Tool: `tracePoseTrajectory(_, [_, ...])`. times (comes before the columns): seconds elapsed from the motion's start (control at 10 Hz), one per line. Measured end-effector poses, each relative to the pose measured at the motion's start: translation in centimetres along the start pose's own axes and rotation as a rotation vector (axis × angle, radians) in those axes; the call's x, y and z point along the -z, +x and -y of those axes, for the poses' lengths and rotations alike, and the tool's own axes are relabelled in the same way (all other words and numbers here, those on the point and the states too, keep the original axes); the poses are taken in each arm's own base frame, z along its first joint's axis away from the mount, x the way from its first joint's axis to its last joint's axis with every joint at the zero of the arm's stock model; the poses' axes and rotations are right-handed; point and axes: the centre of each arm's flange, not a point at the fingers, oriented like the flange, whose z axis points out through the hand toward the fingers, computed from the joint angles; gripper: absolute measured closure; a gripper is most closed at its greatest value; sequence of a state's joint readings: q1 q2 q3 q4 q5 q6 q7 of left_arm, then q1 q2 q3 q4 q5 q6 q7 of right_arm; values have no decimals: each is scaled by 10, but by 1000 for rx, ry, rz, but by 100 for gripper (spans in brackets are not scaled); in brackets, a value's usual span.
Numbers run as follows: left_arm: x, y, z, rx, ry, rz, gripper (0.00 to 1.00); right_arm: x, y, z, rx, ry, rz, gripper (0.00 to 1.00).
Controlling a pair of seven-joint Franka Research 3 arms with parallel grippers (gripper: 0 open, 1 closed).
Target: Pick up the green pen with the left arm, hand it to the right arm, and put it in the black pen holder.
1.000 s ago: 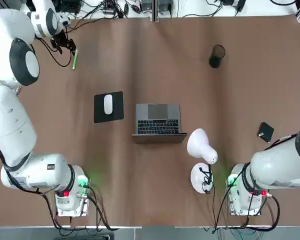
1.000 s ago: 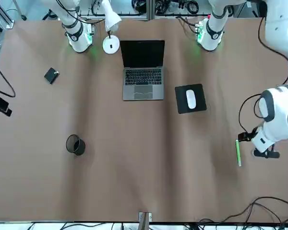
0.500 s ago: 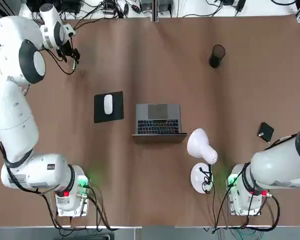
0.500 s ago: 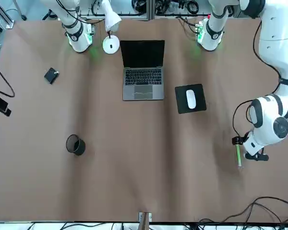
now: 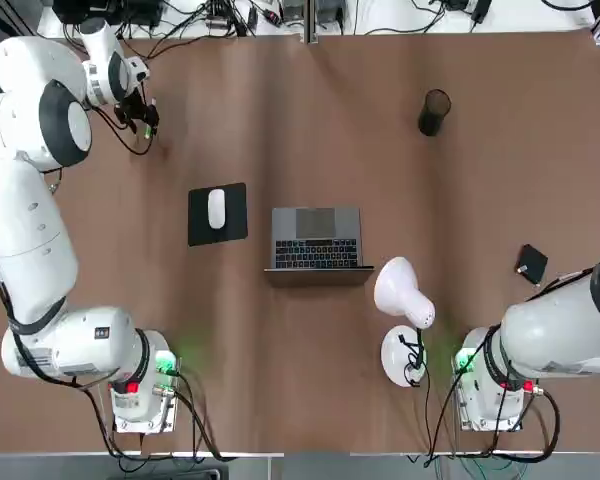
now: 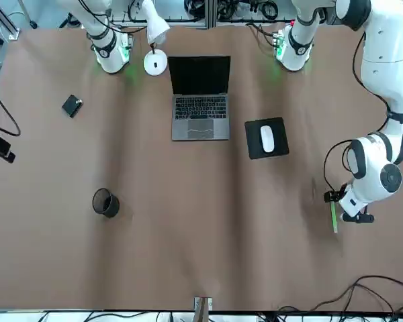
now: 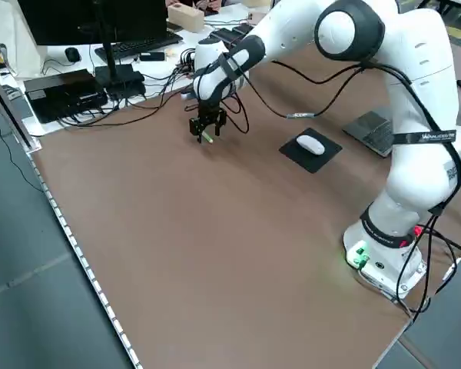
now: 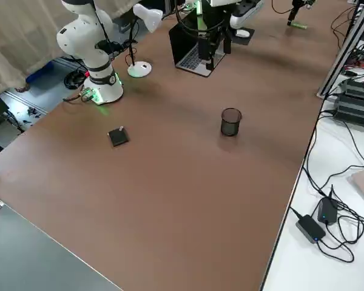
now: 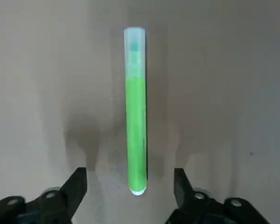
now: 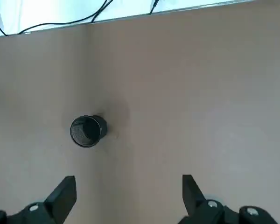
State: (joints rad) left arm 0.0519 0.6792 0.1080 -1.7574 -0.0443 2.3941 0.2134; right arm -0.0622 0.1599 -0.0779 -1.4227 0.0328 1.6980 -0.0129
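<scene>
I should next grab the pen by its solid green end [image 6: 333, 206] with my left gripper, so that the pen's clear end [image 6: 335, 229] stays free for my right gripper.
The green pen [image 9: 136, 112] lies flat on the brown table at its far left corner, also visible in the front view as the green pen [image 6: 333, 218]. My left gripper [image 9: 130, 186] hangs open just above the pen, one finger on each side of one end, holding nothing. From overhead the left gripper [image 5: 145, 115] covers most of the pen. The black pen holder [image 5: 433, 111] stands upright at the far right. My right gripper [image 10: 128, 196] is open and empty, well above the table, with the pen holder [image 10: 87, 131] below it and off to one side.
A laptop [image 5: 317, 238] sits open mid-table, with a white mouse on a black pad [image 5: 217, 212] to its left. A white desk lamp [image 5: 405, 300] stands near the right arm's base. A small flat black box [image 5: 531, 264] lies at the right.
My left gripper has shifted from beside the pen to directly over it and come lower, so the pen's end now lies between its open fingers. The pen has not moved.
</scene>
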Motion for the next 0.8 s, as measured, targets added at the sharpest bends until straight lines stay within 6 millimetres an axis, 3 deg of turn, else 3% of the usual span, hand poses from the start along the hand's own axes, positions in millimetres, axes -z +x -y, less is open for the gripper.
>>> tracePoseTrajectory(0.3, [-5,-2,-1,1,-2,9,26,0,0,0,0,0,0,0])
tracePoseTrajectory(0.6, [-3,-2,-2,8,-11,4,48,0,0,-2,-3,-1,0,0])
tracePoseTrajectory(0.8, [-1,-1,-3,9,-14,0,80,0,0,-2,-4,-1,0,0])
